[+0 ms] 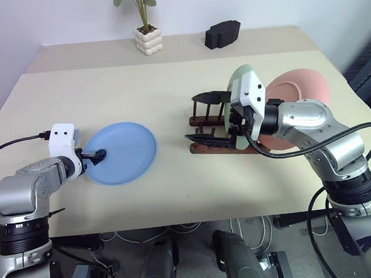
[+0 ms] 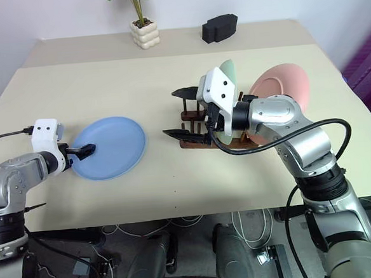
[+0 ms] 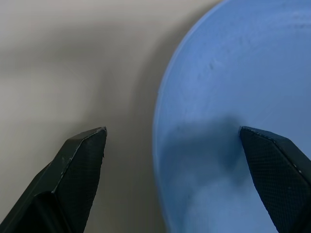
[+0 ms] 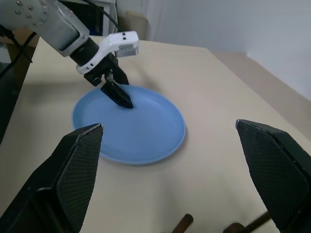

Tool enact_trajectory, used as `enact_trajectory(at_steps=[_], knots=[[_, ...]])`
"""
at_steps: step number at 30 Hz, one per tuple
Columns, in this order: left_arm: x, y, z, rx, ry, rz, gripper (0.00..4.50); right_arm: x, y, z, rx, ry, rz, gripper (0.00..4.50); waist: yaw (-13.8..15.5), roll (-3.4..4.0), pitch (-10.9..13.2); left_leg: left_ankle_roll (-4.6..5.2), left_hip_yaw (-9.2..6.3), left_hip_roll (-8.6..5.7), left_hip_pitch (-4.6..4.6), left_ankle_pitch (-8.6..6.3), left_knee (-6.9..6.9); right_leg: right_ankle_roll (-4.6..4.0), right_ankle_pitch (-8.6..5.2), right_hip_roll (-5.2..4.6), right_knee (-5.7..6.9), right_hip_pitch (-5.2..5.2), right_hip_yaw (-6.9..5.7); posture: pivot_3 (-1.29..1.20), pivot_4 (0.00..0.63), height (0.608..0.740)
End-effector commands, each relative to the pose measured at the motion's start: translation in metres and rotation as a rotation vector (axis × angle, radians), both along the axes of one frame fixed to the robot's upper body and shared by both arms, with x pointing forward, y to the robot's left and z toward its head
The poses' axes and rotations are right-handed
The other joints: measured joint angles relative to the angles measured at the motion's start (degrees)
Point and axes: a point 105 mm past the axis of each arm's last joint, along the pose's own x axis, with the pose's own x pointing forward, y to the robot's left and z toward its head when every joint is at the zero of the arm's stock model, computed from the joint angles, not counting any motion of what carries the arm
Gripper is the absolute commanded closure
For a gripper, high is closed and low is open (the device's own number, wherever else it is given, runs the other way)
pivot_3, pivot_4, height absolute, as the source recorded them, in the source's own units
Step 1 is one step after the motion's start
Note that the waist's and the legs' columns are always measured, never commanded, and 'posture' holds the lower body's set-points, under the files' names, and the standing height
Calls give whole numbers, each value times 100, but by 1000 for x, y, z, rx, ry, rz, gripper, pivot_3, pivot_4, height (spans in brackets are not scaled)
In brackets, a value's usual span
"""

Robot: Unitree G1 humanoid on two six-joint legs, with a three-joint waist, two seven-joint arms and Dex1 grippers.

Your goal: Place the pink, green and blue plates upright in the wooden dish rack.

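My left gripper grips the blue plate by its rim [image 1: 92,152] next, to stand the plate upright in the wooden dish rack [image 1: 213,147].
The blue plate [image 1: 121,152] lies flat on the table at the left. My left gripper [image 1: 97,154] is open at the plate's left rim, one finger [image 3: 272,165] over the plate and the other [image 3: 80,165] outside it above the table. The wooden dish rack [image 1: 213,147] stands right of centre. The green plate [image 1: 237,75] stands upright in it, largely hidden by my right wrist. The pink plate [image 1: 299,86] stands upright behind that arm; its foot is hidden. My right gripper [image 1: 200,119] points left over the rack's near end, wide open and holding nothing.
A potted plant in a white pot [image 1: 148,40] and a black lumpy object [image 1: 222,33] stand at the table's far edge. Bare tabletop [image 1: 170,102] lies between the blue plate and the rack. Cables hang below the front edge.
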Motion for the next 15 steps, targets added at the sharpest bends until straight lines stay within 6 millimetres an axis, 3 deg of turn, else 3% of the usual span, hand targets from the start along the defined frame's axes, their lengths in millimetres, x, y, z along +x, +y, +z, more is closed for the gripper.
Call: enact_trajectory(at_steps=[1,7,12,15], knots=[[-1,6,-2,-17,0,21,1411,0,0,4,13,-40,-3,0,-4,0,0,0,0,0,1,0,0,-1,0,-1,0,0,0,0,150,736],[5,5,5,-41,-41,24,4352,1,1,1,16,-39,-11,0,10,2,-2,-1,0,0,4,0,-2,-4,-1,-2,1,0,0,0,150,736],[17,10,24,-45,-137,75,4470,3,-1,-1,10,-45,-25,0,19,0,-2,-7,0,-2,4,3,-1,-6,0,-4,0,4,0,0,150,736],[29,9,53,-89,-272,107,4470,5,-2,-1,4,-61,-38,0,18,-3,0,-7,1,-4,3,4,-1,4,6,-4,1,4,-2,0,150,736]])
